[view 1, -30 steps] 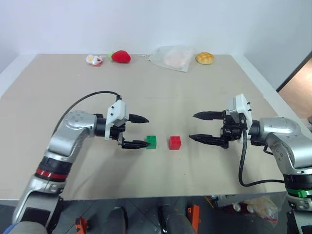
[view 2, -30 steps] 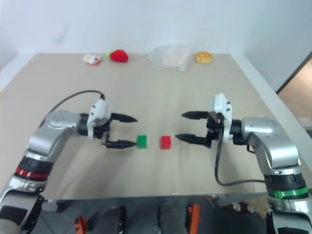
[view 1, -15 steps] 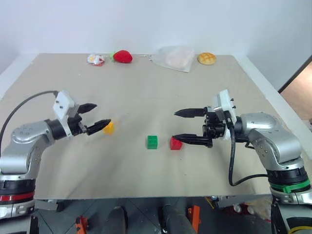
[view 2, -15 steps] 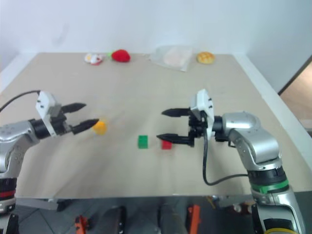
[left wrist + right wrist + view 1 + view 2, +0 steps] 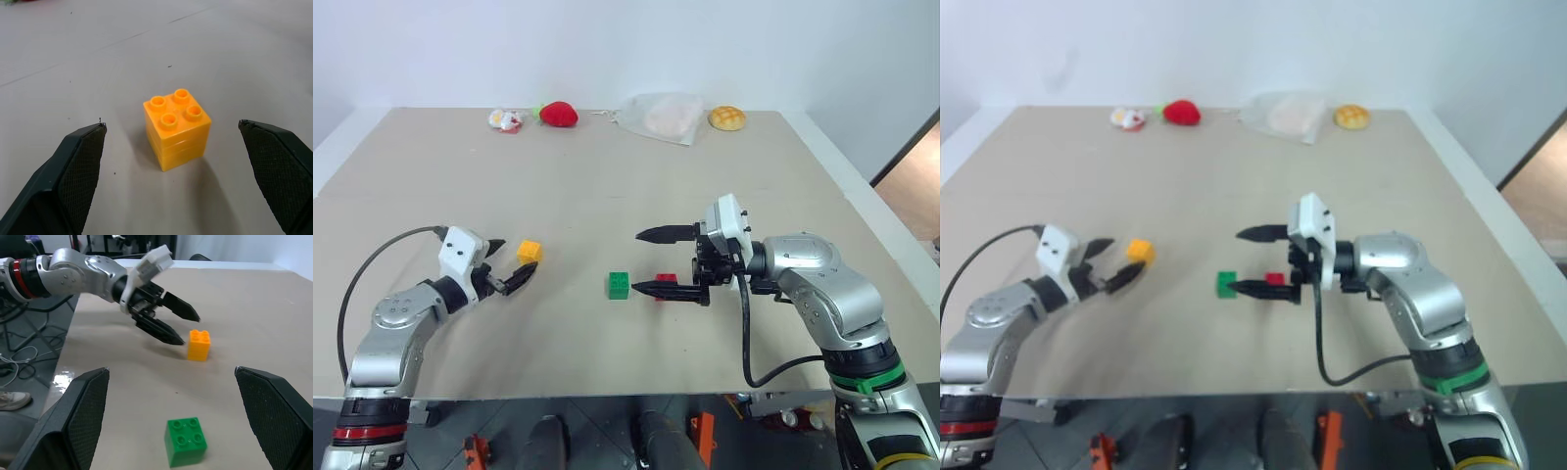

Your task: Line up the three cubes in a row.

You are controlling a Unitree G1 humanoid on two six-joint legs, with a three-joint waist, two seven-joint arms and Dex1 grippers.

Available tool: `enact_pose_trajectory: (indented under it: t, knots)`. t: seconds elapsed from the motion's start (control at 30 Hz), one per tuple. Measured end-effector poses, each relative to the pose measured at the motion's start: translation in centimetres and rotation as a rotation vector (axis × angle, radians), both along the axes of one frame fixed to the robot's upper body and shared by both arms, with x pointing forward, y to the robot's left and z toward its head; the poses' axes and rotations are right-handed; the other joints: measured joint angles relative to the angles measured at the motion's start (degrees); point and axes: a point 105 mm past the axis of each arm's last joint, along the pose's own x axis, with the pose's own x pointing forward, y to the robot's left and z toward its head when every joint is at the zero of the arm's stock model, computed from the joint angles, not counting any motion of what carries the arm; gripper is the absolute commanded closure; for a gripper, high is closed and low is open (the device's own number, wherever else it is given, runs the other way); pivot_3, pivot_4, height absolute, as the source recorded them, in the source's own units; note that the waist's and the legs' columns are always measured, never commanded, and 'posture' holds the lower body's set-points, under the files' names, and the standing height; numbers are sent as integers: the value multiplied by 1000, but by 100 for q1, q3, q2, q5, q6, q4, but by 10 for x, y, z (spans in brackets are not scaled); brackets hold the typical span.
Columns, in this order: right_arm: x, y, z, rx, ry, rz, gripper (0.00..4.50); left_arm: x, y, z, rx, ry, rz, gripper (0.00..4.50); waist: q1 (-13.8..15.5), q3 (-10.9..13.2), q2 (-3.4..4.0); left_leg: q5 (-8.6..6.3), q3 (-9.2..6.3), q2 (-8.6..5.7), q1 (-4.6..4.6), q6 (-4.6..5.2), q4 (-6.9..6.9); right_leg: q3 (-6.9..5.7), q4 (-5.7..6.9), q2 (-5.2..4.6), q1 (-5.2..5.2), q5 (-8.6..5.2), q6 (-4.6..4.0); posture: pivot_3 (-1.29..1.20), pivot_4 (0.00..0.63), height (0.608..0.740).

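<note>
The yellow-orange cube (image 5: 530, 252) needs to be grabbed by its sides with my left gripper next, so that it can come into a row with the green and red cubes.
A yellow-orange cube (image 5: 530, 252) stands on the table at the left, studs up. My left gripper (image 5: 517, 259) is open right at it, and in the left wrist view the cube (image 5: 177, 128) sits between the fingers (image 5: 73, 181), touching neither. The green cube (image 5: 619, 285) is at the table's middle. Just right of it, the red cube (image 5: 666, 280) is partly hidden by the lower finger of my right gripper (image 5: 636, 260). That gripper is open, pointing left, and holds nothing. The right wrist view shows the green cube (image 5: 186, 440), the yellow-orange cube (image 5: 199, 344) and the left gripper (image 5: 171, 323).
Along the table's far edge lie a red plush strawberry (image 5: 558, 114), a small white and red item (image 5: 504, 119), a clear plastic bag (image 5: 661, 116) and a golden bun (image 5: 725, 117). The table's front edge (image 5: 607, 397) runs close below both arms.
My left arm has swung left and down, away from the green cube, uncovering the yellow-orange cube and stopping at it. My right gripper has slid left over the red cube. Both stayed open.
</note>
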Motion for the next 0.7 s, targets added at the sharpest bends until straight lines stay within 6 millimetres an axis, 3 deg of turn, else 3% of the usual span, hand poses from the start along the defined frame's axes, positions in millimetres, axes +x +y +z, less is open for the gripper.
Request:
enact_pose_trajectory:
  t: [0.3,0.4,0.6,0.63,0.7]
  knots:
    - [-1,-1,0,6,-2,-6,215,15,-5,-8,-71,10,95,24,0,-1,-1,0,0,-1,0,0,1,0,0,0,1,1,1,0,150,739]
    - [-1,-2,-2,9,5,-16,215,20,-5,-12,-92,21,125,798,0,-1,-1,0,0,-1,0,0,1,0,0,1,1,2,2,0,150,739]
    - [0,-2,-3,16,4,-31,215,24,-11,-19,-123,46,139,2945,0,-1,-2,0,-1,-2,1,0,2,0,0,1,2,4,3,0,150,739]
    - [0,-2,-3,18,3,-35,215,25,-10,-19,-122,46,140,3176,0,-1,-2,0,-1,-2,1,0,2,0,0,2,2,4,2,0,150,739]
    - [0,-2,-3,20,2,-36,215,25,-10,-18,-110,50,135,3170,-1,-1,-2,0,-1,-2,1,0,2,0,0,2,2,4,2,0,150,739]
